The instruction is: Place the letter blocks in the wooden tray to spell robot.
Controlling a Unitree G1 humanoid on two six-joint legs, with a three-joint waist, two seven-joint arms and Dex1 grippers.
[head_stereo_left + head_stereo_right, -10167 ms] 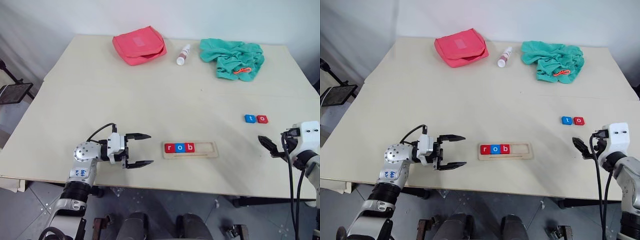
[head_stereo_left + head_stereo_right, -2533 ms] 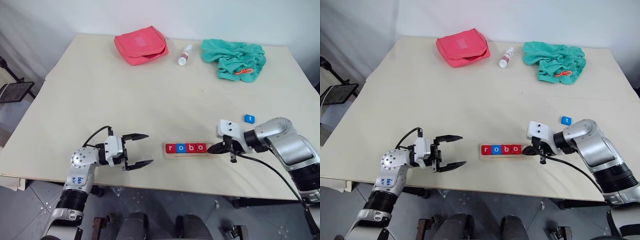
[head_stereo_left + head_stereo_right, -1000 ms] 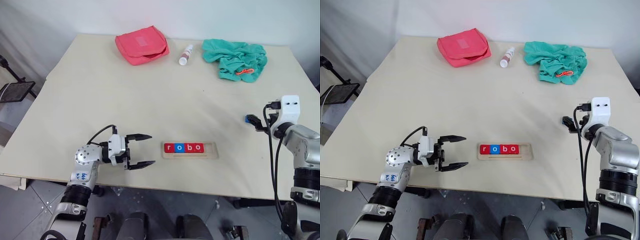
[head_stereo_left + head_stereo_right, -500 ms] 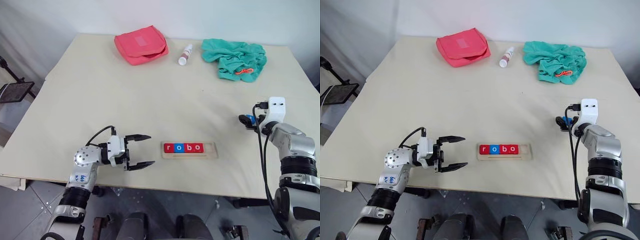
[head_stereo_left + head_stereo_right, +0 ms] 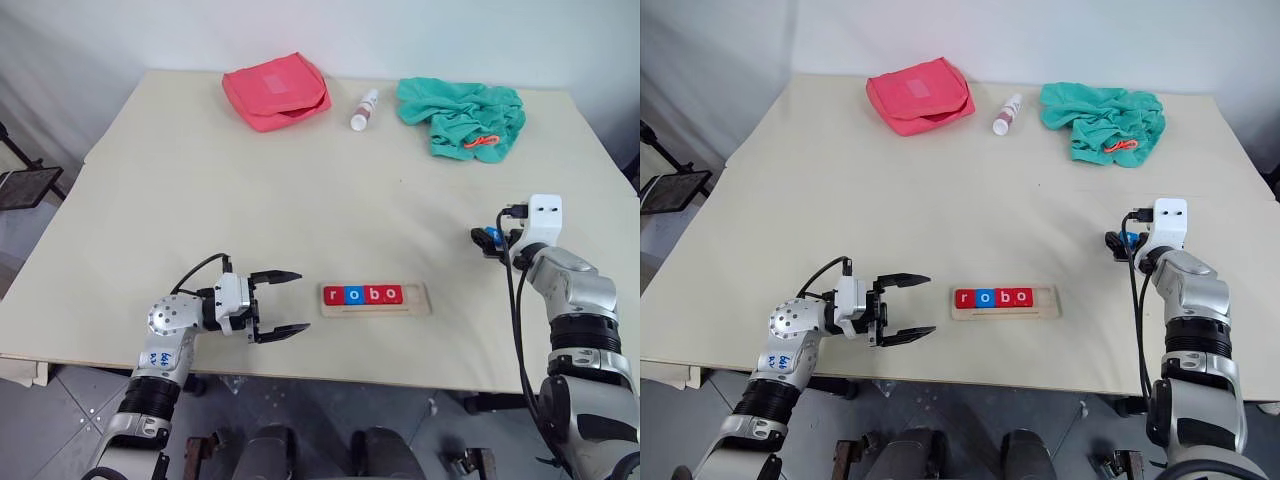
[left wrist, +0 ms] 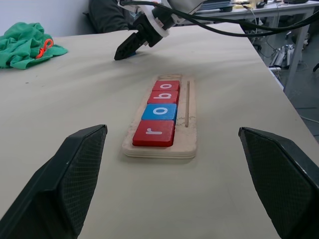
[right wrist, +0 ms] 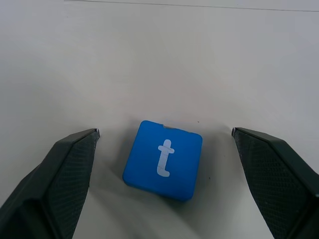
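Note:
My right gripper needs to close on the blue t block [image 5: 494, 236] [image 7: 163, 159] now, because my fingers reach down on either side of the block.
The wooden tray [image 5: 417, 297] lies near the table's front edge with four letter blocks in a row: a red r [image 6: 153, 133], a blue o [image 6: 159, 111], a red b [image 6: 164, 96] and a red o [image 6: 166, 85]. Its right end is bare. A blue t block [image 7: 163, 159] lies flat on the table to the right. My right gripper [image 7: 164, 131] is open, low over the table, with the t block between its fingers and touching neither. My left gripper [image 5: 300, 299] is open and empty, left of the tray and pointing at it.
A red pouch [image 5: 276, 90], a small white bottle [image 5: 360, 110] and a crumpled green cloth [image 5: 462, 115] lie along the far edge. The table's front edge runs on the near side of the tray and both grippers.
The red o block went from the table into the tray as its fourth tile. My right gripper then swung back right and dropped around the t block. The left gripper stayed put.

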